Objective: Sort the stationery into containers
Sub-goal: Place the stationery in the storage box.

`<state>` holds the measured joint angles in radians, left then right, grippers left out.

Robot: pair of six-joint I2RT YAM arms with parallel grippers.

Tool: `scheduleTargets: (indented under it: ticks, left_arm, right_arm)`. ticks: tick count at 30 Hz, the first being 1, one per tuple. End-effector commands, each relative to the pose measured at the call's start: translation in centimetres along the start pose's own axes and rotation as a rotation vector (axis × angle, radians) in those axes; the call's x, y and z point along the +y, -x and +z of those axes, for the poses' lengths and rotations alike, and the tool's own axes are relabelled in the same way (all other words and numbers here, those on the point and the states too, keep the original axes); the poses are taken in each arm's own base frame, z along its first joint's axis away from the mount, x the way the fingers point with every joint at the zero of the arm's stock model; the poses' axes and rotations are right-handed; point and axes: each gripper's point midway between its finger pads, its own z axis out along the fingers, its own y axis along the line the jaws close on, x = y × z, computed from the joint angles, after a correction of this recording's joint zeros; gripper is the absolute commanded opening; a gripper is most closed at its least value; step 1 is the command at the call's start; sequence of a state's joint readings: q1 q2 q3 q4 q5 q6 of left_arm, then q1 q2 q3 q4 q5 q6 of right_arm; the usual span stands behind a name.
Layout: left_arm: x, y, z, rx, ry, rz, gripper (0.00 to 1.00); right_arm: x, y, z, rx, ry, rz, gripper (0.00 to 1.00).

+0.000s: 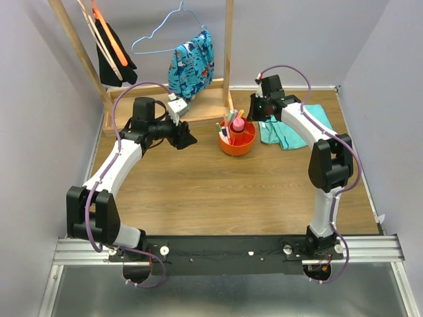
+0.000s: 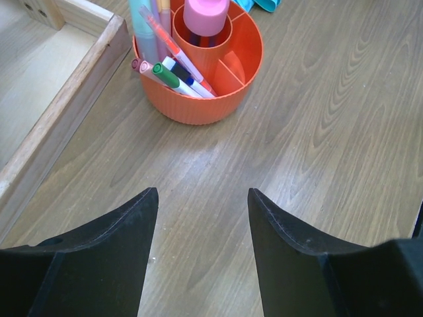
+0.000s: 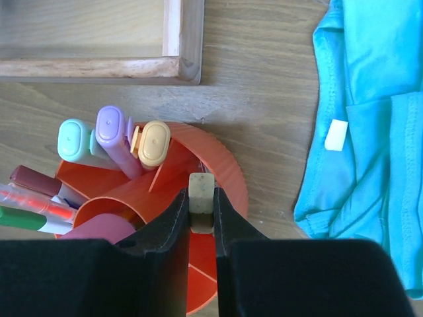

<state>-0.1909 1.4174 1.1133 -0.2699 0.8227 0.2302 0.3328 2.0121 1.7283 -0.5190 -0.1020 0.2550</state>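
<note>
My right gripper needs to let go of the eraser (image 3: 201,191) now: the eraser is above the bowl's open outer section, between the bowl's rim and centre cup, so it would come to rest inside the bowl.
The round orange-red bowl (image 1: 238,140) with inner dividers stands mid-table; it also shows in the left wrist view (image 2: 198,72) and the right wrist view (image 3: 225,165). It holds pastel highlighters (image 3: 109,135), thin pens (image 2: 175,76) and a pink bottle (image 2: 206,14) in its centre cup. My right gripper (image 3: 201,198) is shut on a small tan eraser (image 3: 201,191) and holds it above the bowl's outer compartment. My left gripper (image 2: 201,198) is open and empty, above the bare table just left of the bowl.
A wooden rack base (image 1: 198,105) with hangers and a patterned garment (image 1: 192,63) stands behind the bowl; its frame (image 3: 178,66) is close to the bowl. A teal cloth (image 1: 287,129) lies right of the bowl, with a white tag (image 3: 336,135).
</note>
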Motion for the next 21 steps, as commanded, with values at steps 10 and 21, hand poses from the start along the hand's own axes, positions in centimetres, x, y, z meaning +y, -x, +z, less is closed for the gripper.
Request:
scheduleTargets:
  ticks: [10,21]
  left_arm:
    - [0.5,1.0,0.2,-0.026,-0.004,0.008,0.66]
    - [0.0,1.5,-0.1,-0.046,-0.008,0.018,0.66]
  right_arm:
    - [0.8,-2.0,0.3,0.071,0.049,0.026,0.38]
    - [-2.7,-0.8,-4.6,-0.005,-0.078,0.014,0.45]
